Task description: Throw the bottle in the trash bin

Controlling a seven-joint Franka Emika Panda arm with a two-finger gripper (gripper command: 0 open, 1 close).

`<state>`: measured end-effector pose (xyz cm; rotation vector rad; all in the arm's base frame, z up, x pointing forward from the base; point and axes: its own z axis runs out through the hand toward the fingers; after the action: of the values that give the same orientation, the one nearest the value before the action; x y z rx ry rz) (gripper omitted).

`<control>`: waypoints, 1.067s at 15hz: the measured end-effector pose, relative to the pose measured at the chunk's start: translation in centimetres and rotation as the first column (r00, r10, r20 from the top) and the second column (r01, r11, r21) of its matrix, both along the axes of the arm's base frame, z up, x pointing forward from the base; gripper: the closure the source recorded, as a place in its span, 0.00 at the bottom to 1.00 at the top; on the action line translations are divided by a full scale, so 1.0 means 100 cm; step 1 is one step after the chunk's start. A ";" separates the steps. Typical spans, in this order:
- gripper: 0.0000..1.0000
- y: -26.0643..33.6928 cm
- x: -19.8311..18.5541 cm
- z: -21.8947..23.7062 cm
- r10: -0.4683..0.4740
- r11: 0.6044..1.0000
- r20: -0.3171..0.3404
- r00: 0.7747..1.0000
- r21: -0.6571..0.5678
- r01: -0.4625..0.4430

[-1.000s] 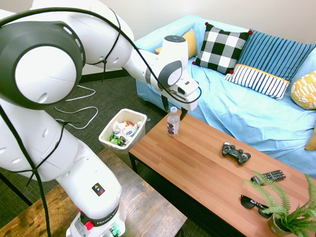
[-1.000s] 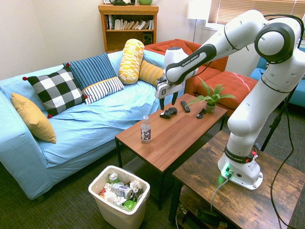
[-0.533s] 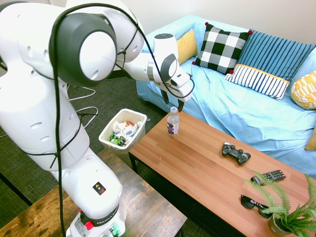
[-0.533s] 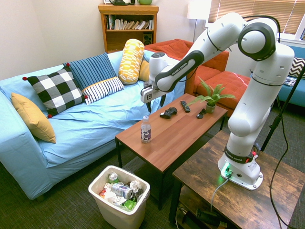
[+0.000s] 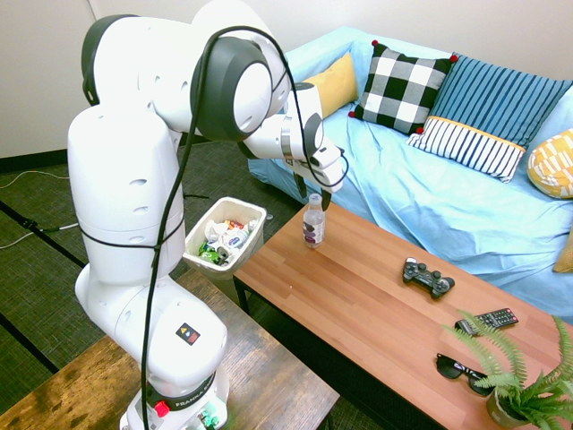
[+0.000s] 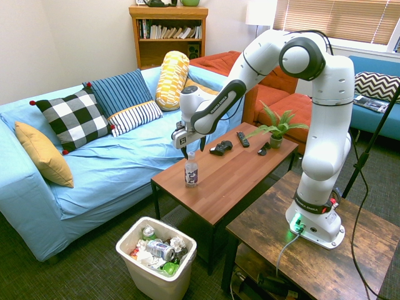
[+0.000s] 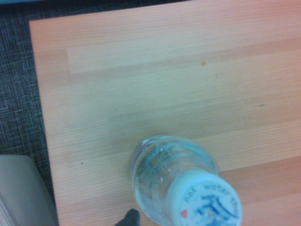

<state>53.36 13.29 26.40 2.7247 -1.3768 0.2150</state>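
Note:
The robot's fingers are around the top of the white cap and would miss if they closed now. The gripper needs to go down to the bottle's neck (image 6: 191, 159) first and then close on the neck.
The bottle (image 5: 313, 221) (image 6: 191, 170), clear with a white cap and a dark label band, stands upright near the coffee table's (image 5: 376, 305) (image 6: 234, 172) end by the bin. My gripper (image 5: 313, 196) (image 6: 192, 149) hangs open just above its cap, a finger to either side, touching nothing. The wrist view looks down on the bottle (image 7: 176, 181) from close by. On the floor beside that table end stands the white trash bin (image 5: 245, 254) (image 6: 149, 284), with cans and wrappers in it.
A game controller (image 5: 427, 276) (image 6: 220, 147), a remote (image 5: 486, 320) (image 6: 242, 139), sunglasses (image 5: 461, 370) and a potted fern (image 5: 528, 385) (image 6: 275, 128) sit further along the table. A blue sofa (image 5: 448, 202) (image 6: 94, 162) with cushions runs behind it.
The arm has swung along the table toward the bin end and dropped a little. The gripper now sits over the bottle's cap and has stayed open. The bottle has not moved.

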 end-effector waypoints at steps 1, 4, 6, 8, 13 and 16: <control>0.00 0.000 0.005 -0.008 -0.005 1.000 -0.001 1.000 0.000 0.005; 1.00 -0.001 0.019 -0.023 -0.013 1.000 -0.004 1.000 -0.007 0.013; 1.00 0.000 0.022 -0.024 -0.018 1.000 -0.004 1.000 -0.005 0.018; 1.00 -0.001 0.022 -0.024 -0.030 1.000 -0.010 0.999 0.002 0.030; 1.00 -0.001 0.020 -0.026 -0.044 0.999 -0.027 0.999 0.005 0.044; 1.00 0.003 0.019 -0.026 -0.041 0.999 -0.036 0.999 0.001 0.041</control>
<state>55.27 13.56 23.80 2.6848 -1.4227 0.1618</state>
